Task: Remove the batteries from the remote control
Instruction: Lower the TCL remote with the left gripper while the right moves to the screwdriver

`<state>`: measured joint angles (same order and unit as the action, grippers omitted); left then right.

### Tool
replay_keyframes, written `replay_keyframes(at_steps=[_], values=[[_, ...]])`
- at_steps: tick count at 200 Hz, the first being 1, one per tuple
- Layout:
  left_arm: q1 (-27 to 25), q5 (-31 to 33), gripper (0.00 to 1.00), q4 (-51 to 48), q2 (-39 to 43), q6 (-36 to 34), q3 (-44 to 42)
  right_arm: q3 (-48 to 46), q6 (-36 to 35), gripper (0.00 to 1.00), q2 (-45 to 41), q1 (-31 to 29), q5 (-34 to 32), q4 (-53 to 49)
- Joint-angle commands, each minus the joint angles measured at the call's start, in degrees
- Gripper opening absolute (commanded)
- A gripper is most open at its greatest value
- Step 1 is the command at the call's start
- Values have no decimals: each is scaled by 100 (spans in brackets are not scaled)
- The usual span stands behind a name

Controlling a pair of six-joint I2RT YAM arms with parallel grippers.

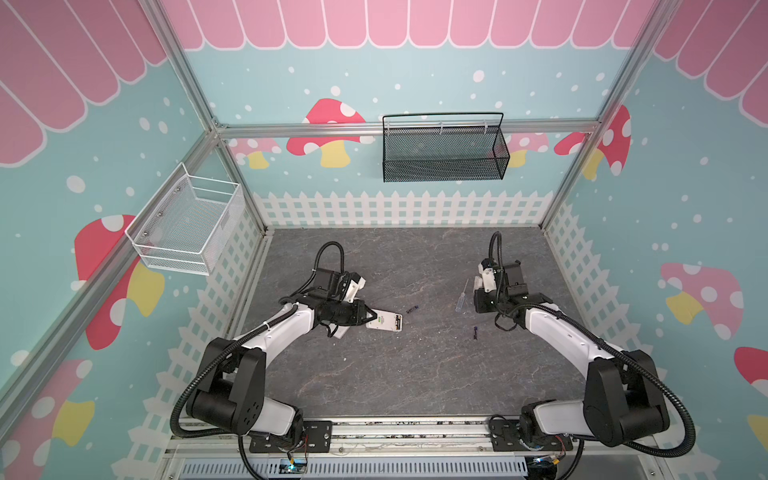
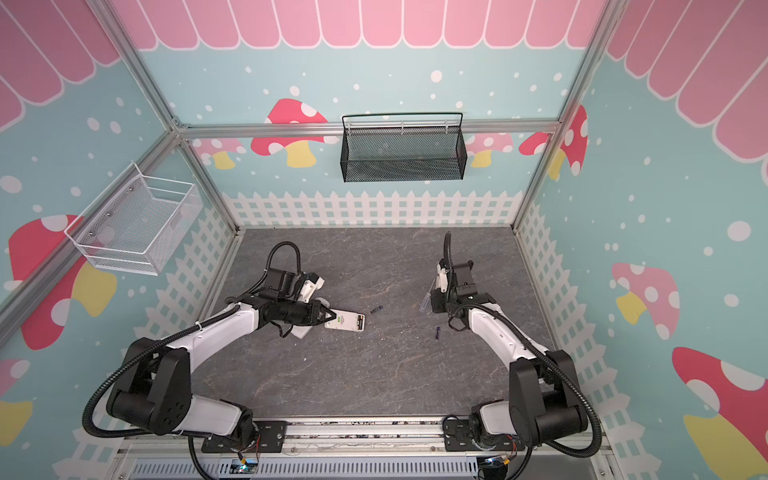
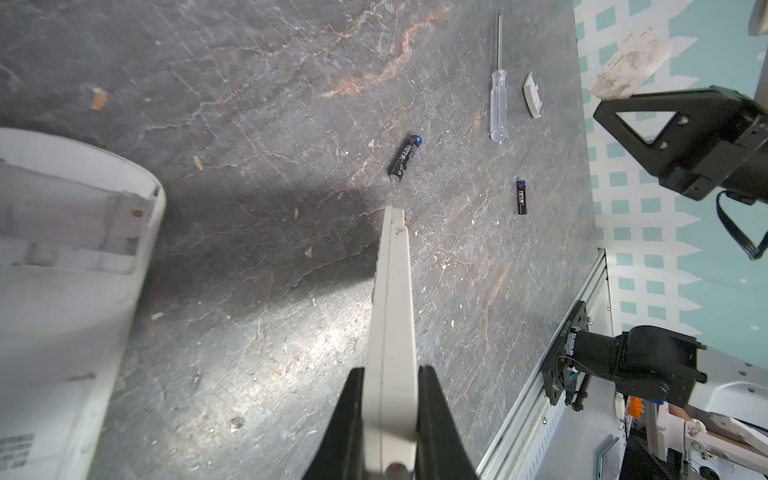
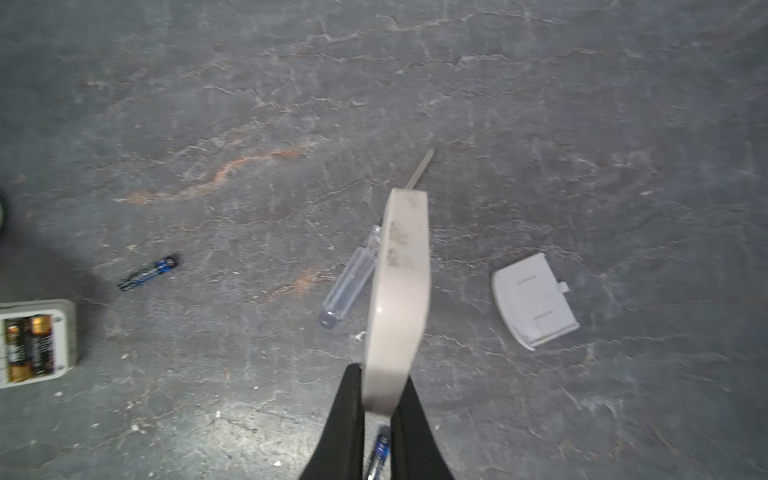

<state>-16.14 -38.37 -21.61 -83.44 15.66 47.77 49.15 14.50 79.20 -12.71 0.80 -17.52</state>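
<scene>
I should keep holding the white remote control [image 1: 384, 322] with my left gripper and first move it about 3 cm back toward my base and lower it about 2 cm. The remote is above the table and would fall short of its place if I opened now.
My left gripper [image 1: 374, 319] is shut on one end of the white remote control [image 1: 384, 322], which shows edge-on between the jaws [image 3: 390, 374]. The remote's open compartment [image 4: 66, 332] holds two black batteries with gold ends [image 4: 31, 347]. Two blue batteries lie loose on the table: one just past the remote [image 1: 412, 308] [image 3: 405, 158], and one nearer the right arm [image 1: 475, 331] [image 4: 380, 451]. My right gripper [image 4: 380, 370] hangs above the table, shut on a flat, smudged off-white plastic piece [image 4: 403, 270].
A clear-handled screwdriver [image 4: 349, 286] and a white battery cover [image 4: 536, 301] lie under the right gripper. A larger white casing [image 3: 62, 270] lies beside the left gripper. A black mesh basket [image 1: 444, 149] hangs on the back wall and a white wire basket [image 1: 187, 224] on the left wall.
</scene>
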Motion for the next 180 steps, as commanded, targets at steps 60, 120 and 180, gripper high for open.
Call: replay_keyframes(at_steps=[60,120,180], values=[[-707,-202,0,439,-137,-34,-364,266,-556,0,594,803,-1852,-1133],[-869,40,14,733,-550,148,-395,253,-554,1,1124,1230,-1813,-955],[-830,389,35,470,-626,183,-295,169,-573,10,1353,1271,-1545,-877]])
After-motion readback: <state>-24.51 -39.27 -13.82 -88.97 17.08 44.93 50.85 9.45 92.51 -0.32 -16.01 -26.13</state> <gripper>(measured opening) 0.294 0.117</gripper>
